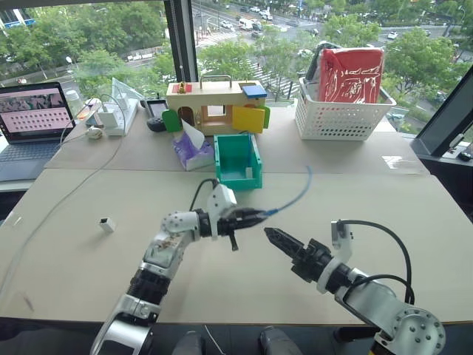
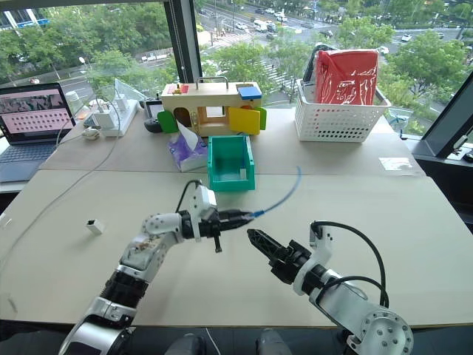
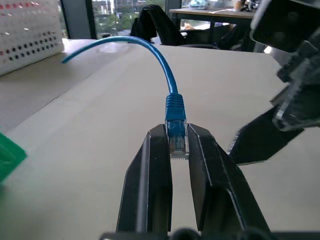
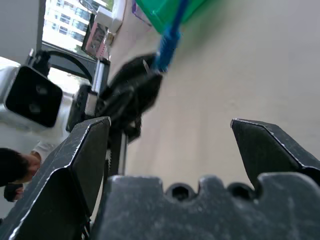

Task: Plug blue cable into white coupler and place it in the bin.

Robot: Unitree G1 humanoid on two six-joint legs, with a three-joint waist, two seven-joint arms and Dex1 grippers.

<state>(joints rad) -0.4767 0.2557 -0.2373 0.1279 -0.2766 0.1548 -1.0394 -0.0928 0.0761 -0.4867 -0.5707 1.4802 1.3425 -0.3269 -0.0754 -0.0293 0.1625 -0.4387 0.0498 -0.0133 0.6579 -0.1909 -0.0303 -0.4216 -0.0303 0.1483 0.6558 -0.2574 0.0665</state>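
The clear plug is covered by my left gripper's fingertips, so my right gripper should next grab the thick boot of the blue cable just behind the plug.
My left gripper hangs above the middle of the table, pointing to the right and shut on the clear plug of the blue cable. The cable arcs up and away from the plug, with its free end in the air near the green bin. My right gripper sits just right of and below the plug with its fingers wide open and nothing between them. The white coupler lies alone on the table at the far left, apart from both grippers.
A white lattice basket holding a red bag stands at the back right. A wooden toy house sits behind the bin, and a purple tissue pack sits just left of the bin. A laptop and a long whitish cable are at the left.
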